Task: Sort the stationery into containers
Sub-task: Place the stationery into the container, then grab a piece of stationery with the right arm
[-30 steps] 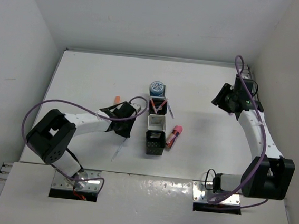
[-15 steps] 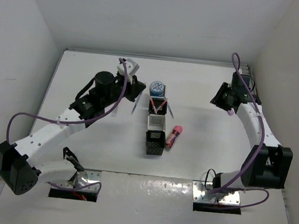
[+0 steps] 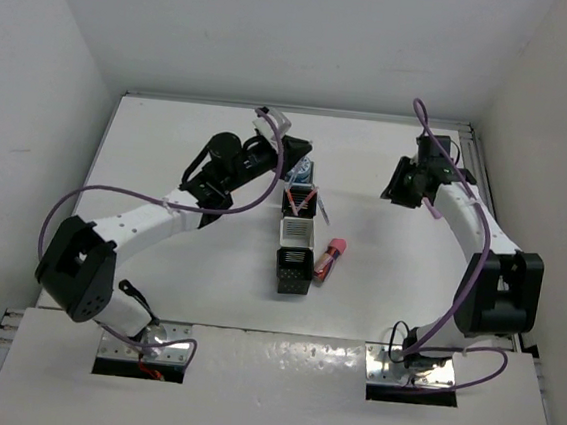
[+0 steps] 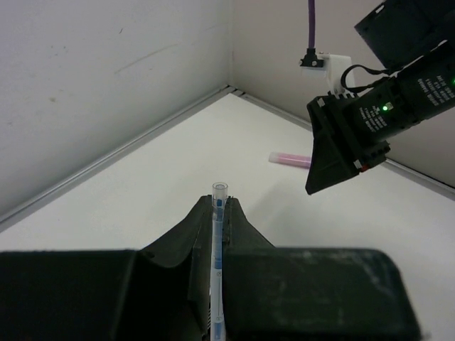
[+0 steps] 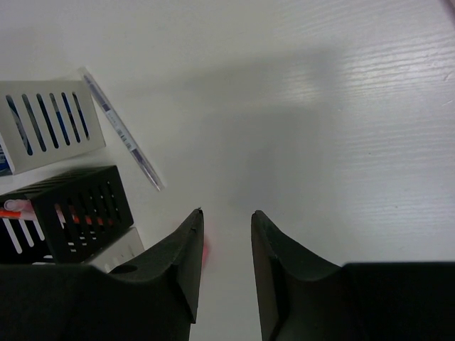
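Note:
My left gripper should lower the pen about 6 cm and move it about 3 cm outward before releasing it. The pen is high above the blue-and-white roll's end and would miss the second cup if released now.
The containers (image 3: 297,236) stand as a joined row of black mesh and white cups in mid-table. My left gripper (image 3: 291,153) hovers over the row's far end, shut on a thin clear pen (image 4: 217,249) with blue ink, and covers most of the blue-and-white roll (image 3: 299,172). The second cup holds an orange-capped stick (image 3: 300,196). A stubby pink-red marker (image 3: 331,258) and another thin pen (image 3: 322,212) lie right of the row. My right gripper (image 3: 403,187) is open and empty above bare table; its view (image 5: 226,222) shows that pen (image 5: 121,131) and two cups (image 5: 77,206).
A thin pink stick (image 4: 291,160) lies on the table near the right arm by the back right corner. White walls close in the table at the back and on both sides.
My left arm has swung from the near left of the table up to the far end of the container row, carrying the pen. My right gripper has shifted a little left.

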{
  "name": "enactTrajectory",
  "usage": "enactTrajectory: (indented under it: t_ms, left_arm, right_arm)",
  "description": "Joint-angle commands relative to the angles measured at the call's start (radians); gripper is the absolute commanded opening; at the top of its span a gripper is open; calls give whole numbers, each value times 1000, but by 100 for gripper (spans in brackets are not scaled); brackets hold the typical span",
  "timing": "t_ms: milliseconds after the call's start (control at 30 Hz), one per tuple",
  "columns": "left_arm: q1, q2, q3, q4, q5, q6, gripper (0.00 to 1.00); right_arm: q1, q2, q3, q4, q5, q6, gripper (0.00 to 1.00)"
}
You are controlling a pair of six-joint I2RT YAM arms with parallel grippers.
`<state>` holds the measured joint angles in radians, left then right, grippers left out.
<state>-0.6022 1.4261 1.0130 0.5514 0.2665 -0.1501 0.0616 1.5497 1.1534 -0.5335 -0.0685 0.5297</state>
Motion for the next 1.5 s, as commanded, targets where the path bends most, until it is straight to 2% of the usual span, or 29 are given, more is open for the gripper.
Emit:
enactTrajectory:
  t_ms: [0, 200, 267, 500, 567, 600, 667, 700, 833, 967, 1233, 1467]
  left_arm:
    - [-11, 56, 44, 194, 5, 4, 0]
    - [-4, 141, 65, 193, -10, -87, 0]
    - [-4, 169, 62, 208, -19, -107, 3]
    - [-14, 227, 42, 245, -26, -132, 5]
    - [-15, 228, 19, 242, -30, -134, 9]
    - [-15, 221, 12, 237, -35, -135, 18]
    - [-13, 214, -16, 231, -41, -137, 22]
    - [-10, 202, -27, 228, -44, -137, 32]
    - [-7, 169, -4, 127, -71, -134, 54]
    - [10, 117, 16, 50, -72, -137, 63]
    - [106, -53, 87, -169, -92, -129, 67]
    - [231, -142, 67, -287, -95, -146, 67]
  right_arm:
    - [10, -3, 29, 10, -10, -14, 32]
    - [10, 21, 38, 14, -8, -19, 33]
    - [10, 33, 42, 10, -7, -22, 33]
    - [12, 56, 32, 23, -16, -42, 33]
    - [12, 62, 38, 23, -19, -43, 33]
    - [12, 69, 37, 29, -25, -48, 33]
    - [12, 76, 35, 33, -51, -56, 35]
    - [15, 82, 34, 36, -56, -59, 36]
    - [43, 122, 38, 50, -60, -63, 37]
    - [116, 188, 80, 75, 2, -51, 37]
    - [268, 351, 201, 96, 101, -37, 37]
    - [328, 449, 272, 109, 133, 9, 37]
